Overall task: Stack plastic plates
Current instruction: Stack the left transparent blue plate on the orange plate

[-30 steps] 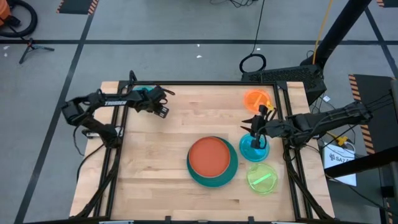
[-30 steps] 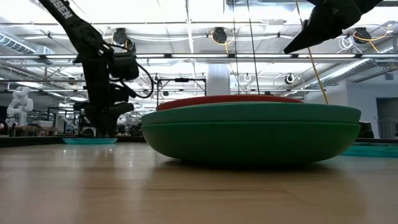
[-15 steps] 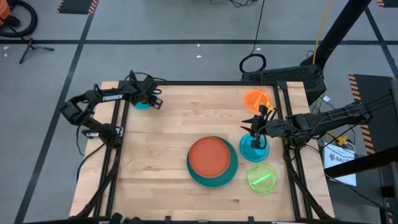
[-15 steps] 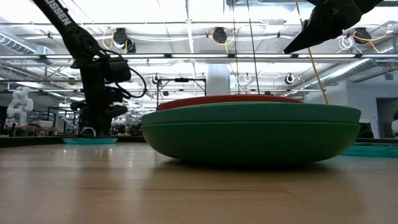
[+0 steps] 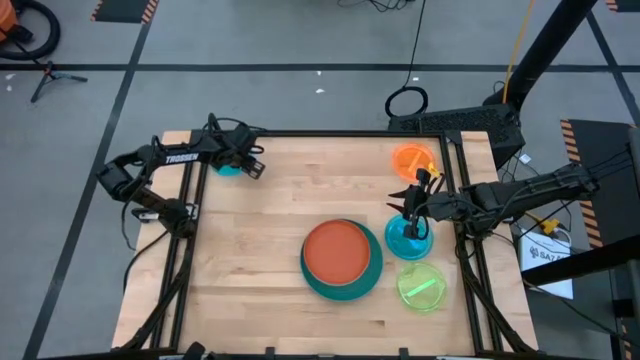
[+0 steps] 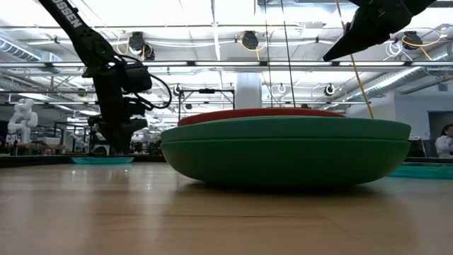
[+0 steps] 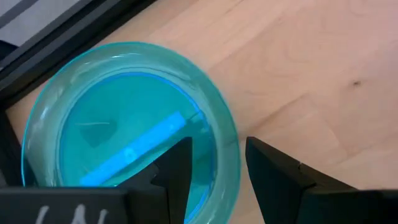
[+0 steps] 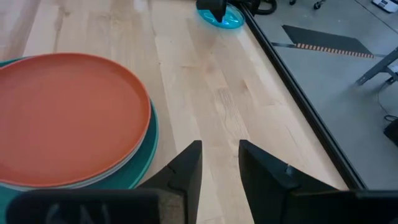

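My left gripper grips the small translucent blue plate by its rim next, to stack it onto the red-orange plate.
A small translucent blue plate lies flat at the table's far left corner. My left gripper is open and low over it, one finger over the plate's well and one outside, with the rim between them. Whether they touch the rim I cannot tell. A red-orange plate tops the teal and dark green stack at mid-table. My right gripper hangs open and empty, high above another small blue plate.
A small orange plate lies at the far right and a lime plate at the near right. A black frame rail runs just beyond the left blue plate. Bare wood spreads between that plate and the stack.
My left gripper has swung toward the table's far left corner and over the blue plate, rolling a little at the wrist, still open. The plate has kept its place.
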You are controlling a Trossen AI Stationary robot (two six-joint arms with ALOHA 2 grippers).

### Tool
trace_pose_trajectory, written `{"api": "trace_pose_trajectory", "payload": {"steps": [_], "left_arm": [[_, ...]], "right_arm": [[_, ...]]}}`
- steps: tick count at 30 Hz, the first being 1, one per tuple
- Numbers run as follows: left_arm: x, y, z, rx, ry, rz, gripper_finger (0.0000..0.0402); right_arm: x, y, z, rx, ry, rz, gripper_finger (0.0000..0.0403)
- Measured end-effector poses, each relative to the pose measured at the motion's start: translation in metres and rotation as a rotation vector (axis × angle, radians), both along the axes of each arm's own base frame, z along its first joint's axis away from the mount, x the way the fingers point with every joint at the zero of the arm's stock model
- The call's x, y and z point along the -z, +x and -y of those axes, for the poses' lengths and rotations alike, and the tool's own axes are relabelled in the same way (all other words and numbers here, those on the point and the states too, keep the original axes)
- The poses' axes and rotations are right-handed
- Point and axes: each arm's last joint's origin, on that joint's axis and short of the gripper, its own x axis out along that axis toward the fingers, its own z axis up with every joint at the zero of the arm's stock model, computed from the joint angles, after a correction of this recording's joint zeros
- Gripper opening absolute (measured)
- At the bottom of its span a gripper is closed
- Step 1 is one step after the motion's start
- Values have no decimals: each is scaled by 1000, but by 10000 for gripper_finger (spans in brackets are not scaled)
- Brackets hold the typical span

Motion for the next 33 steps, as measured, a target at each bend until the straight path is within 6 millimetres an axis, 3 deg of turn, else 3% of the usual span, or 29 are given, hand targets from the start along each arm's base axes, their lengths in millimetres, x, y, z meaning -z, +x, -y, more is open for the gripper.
{"api": "trace_pose_trajectory", "payload": {"steps": [24, 33], "left_arm": [[1, 3, 2, 4, -3, 0, 156], [31, 7, -5, -9, -74, -85, 156]], "right_arm": [[0, 0, 0, 0, 1, 0, 98], [0, 0, 0, 0, 1, 0, 98]]}}
